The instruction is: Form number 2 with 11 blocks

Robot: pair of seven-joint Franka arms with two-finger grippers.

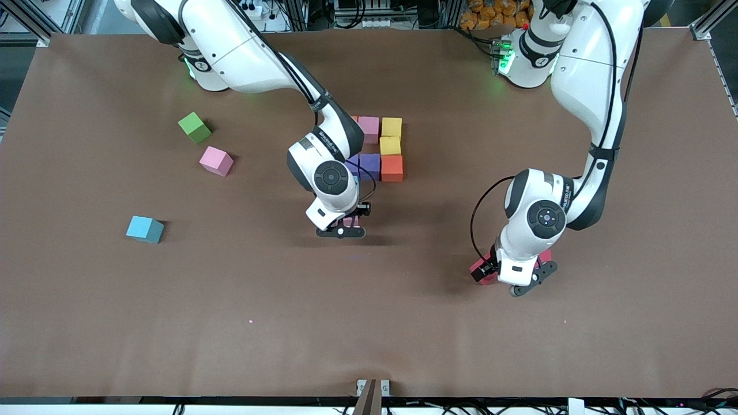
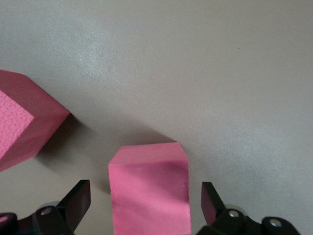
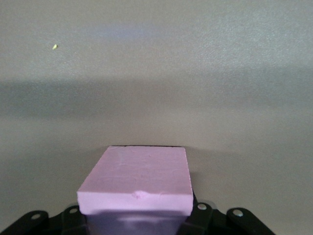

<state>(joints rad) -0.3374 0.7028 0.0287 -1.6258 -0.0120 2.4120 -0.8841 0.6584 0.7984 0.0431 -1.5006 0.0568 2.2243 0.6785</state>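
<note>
The left gripper grabs the pinkish-red block by its opposite sides between its fingers next, to build the number 2.
The started number 2 [image 1: 380,150] lies mid-table: a pink [image 1: 369,129], two yellow [image 1: 391,126], an orange [image 1: 392,168] and a purple block [image 1: 369,165], partly hidden by the right arm. My right gripper [image 1: 341,232] [image 3: 137,218] is shut on a pale pink block [image 3: 139,181], just above the table, over a spot close to the figure. My left gripper [image 1: 531,280] [image 2: 146,198] is open, its fingers [image 2: 78,200] astride a pinkish-red block [image 2: 149,193] that rests on the table, not touching it. A second pinkish-red block [image 1: 479,270] [image 2: 24,122] lies beside it.
Loose toward the right arm's end lie a green cube [image 1: 195,127], a pink block [image 1: 216,161] and a light blue block [image 1: 145,229]. The brown table [image 1: 369,334] has wide bare room along the edge nearest the front camera.
</note>
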